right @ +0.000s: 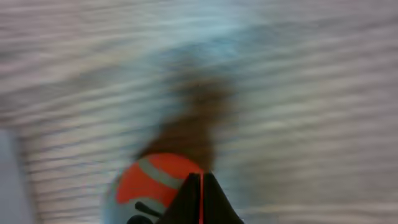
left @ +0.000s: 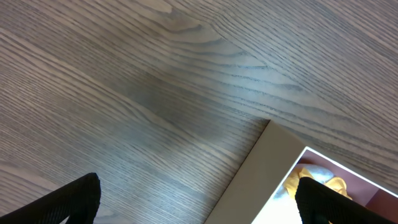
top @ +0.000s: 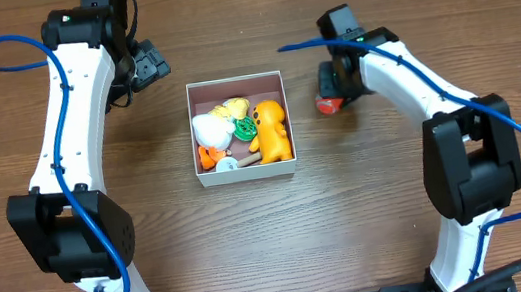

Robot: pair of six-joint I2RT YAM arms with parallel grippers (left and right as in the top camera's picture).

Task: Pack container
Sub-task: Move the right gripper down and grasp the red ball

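My right gripper needs to open again next, as it is closed beside the red toy's middle (top: 328, 106) (right: 147, 191). Then it should move toward the container and go down to grab the toy.
The container (top: 234, 80), a shallow square white-walled box with a pinkish-brown inside, sits mid-table and holds several toys, among them an orange figure (top: 271, 129) and a white one (top: 208, 128). Its corner also shows in the left wrist view (left: 249, 180). My left gripper (top: 144, 65) is open and empty up and left of the container; in its wrist (left: 202, 208) view, that corner shows beside the right finger. My right gripper (top: 336, 86) is to the right of the container. Its fingers (right: 200, 199) are pressed together, with a thin red sliver between them, at a red, grey-striped toy (right: 155, 180), also seen overhead (top: 329, 105).
Bare wooden table surrounds the container on all sides. Both arm bases stand at the near edge, left (top: 71, 241) and right (top: 470, 164). The right wrist view is blurred, and the toy throws a dark shadow on the wood.
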